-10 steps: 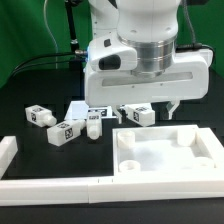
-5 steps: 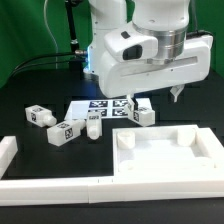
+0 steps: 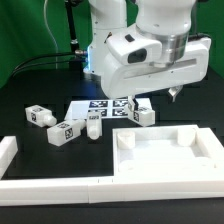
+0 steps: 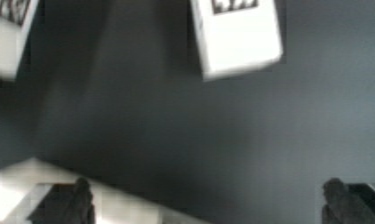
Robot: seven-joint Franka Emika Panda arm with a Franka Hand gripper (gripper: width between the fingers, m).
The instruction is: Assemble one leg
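One leg needs to be assembled on the large white panel [image 3: 165, 158]. My gripper should next grab that leg by its tagged body [image 3: 143, 117].
Several small white legs with black-and-white tags lie on the dark table in the exterior view: one [image 3: 40, 115] and another [image 3: 62, 130] at the left, a third [image 3: 90, 125] beside them, and one [image 3: 141, 113] just behind the large white panel [image 3: 165, 158]. My gripper [image 3: 157, 98] hovers above that last leg, tilted, open and empty. In the wrist view my gripper [image 4: 205, 205] shows two dark fingertips [image 4: 59, 205] far apart with bare table between them. A tagged leg [image 4: 237, 35] lies ahead of them.
The marker board [image 3: 100, 105] lies flat behind the legs. A white L-shaped rail [image 3: 50, 185] runs along the front and the exterior view's left. A white corner [image 4: 10, 185] shows beside one fingertip in the wrist view.
The hand has tilted and shifted toward the exterior view's right over the last second. It has hardly moved in the last half second. The legs have not moved.
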